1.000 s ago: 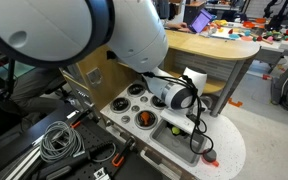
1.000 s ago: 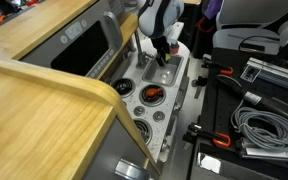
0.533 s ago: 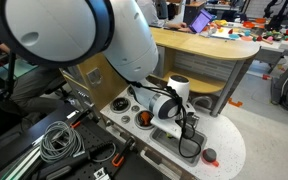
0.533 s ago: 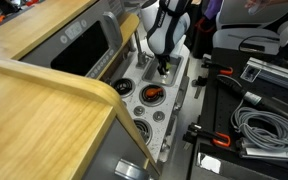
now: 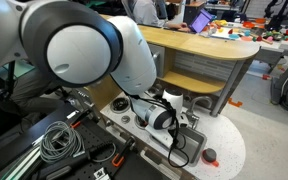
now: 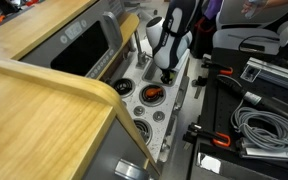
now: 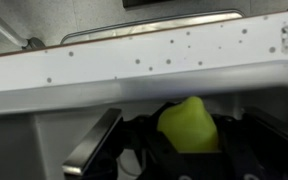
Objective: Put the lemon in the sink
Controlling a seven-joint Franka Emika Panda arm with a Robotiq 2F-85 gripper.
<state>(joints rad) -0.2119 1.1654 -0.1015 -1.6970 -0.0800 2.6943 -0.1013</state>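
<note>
The lemon [image 7: 189,124] is held by my fingertips low beside the grey sink's side [image 7: 114,90] and would settle on the sink's bottom if I opened now, so my gripper should open its fingers.
The lemon [image 7: 189,124] is a yellow-green toy fruit held between the two dark fingers of my gripper [image 7: 189,140] in the wrist view. The gripper is shut on it. Behind it runs the white speckled countertop rim, with the grey sink [image 7: 39,145] wall below. In both exterior views the gripper [image 5: 174,122] [image 6: 166,68] points down over the sink [image 5: 189,138] [image 6: 172,80], low at the basin. The lemon is mostly hidden by the gripper in those views.
The toy kitchen has round dark burners [image 5: 121,104] beside the sink. An orange round item [image 6: 152,95] sits on one burner. A grey-topped orange-red piece [image 5: 209,155] lies on the white counter past the sink. Coiled cables [image 5: 56,140] lie nearby.
The arm has lowered the gripper with the lemon, down toward the sink basin.
</note>
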